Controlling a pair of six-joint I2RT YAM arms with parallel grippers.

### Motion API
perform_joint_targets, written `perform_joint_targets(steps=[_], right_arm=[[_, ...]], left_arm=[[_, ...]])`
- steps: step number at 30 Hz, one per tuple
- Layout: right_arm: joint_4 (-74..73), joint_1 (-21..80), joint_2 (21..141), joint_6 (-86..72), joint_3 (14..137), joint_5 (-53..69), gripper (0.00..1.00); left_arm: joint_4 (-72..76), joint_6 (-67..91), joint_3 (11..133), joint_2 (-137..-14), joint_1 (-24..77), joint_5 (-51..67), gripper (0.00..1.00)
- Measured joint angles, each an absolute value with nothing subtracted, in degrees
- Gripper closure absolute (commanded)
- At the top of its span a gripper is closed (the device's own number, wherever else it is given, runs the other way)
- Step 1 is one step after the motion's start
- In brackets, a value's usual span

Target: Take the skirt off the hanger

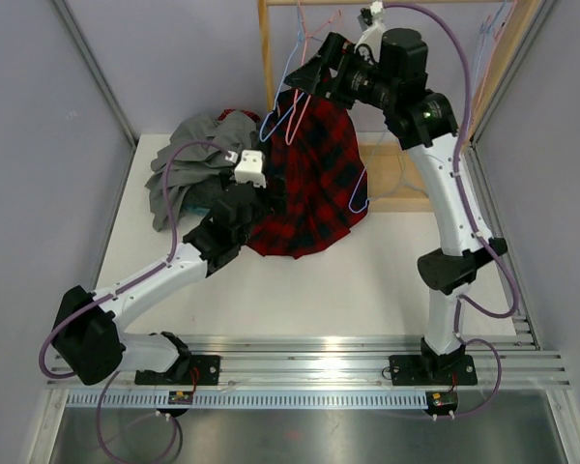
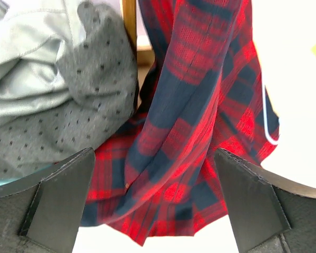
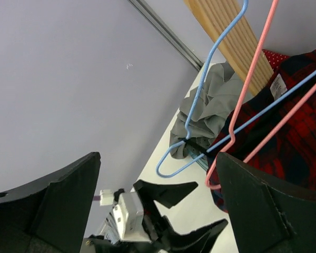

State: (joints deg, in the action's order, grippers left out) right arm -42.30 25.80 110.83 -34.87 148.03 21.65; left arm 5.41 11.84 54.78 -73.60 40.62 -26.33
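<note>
My left gripper is to grab the skirt (image 1: 314,179) by its edge beside the grey clothes and leave the hanger free, so the skirt can be pulled from the hanger.
A red and dark blue plaid skirt (image 1: 314,179) hangs from a thin blue wire hanger (image 1: 274,118), beside an empty pink hanger (image 1: 295,124), and its hem rests on the white table. My left gripper (image 1: 269,198) is open at the skirt's lower left edge. In the left wrist view the skirt (image 2: 184,132) hangs ahead of the spread fingers (image 2: 58,203), which do not grip it. My right gripper (image 1: 312,72) is open and empty, high up beside the hanger hooks. The right wrist view shows the blue hanger (image 3: 200,105), the pink hanger (image 3: 242,100) and the skirt (image 3: 289,147).
A heap of grey clothes (image 1: 188,164) lies on the table left of the skirt, also in the left wrist view (image 2: 52,105). A wooden rack (image 1: 265,48) stands at the back, with more hangers at its right end (image 1: 488,39). Grey walls close both sides.
</note>
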Motion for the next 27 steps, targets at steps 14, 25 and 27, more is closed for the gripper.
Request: perform_joint_targets(steps=[14, 25, 27], right_arm=[[-30.4, 28.4, 125.4, -36.4, 149.6, 20.6, 0.12], [-21.8, 29.2, 125.4, -38.5, 148.8, 18.1, 0.78], [-22.0, 29.2, 125.4, -39.1, 148.7, 17.4, 0.87]], left_arm=[[10.0, 16.0, 44.4, -71.3, 40.5, -24.6, 0.01], [10.0, 17.8, 41.2, -69.0, 40.5, -23.8, 0.01], [10.0, 17.7, 41.2, -69.1, 40.5, -23.8, 0.01]])
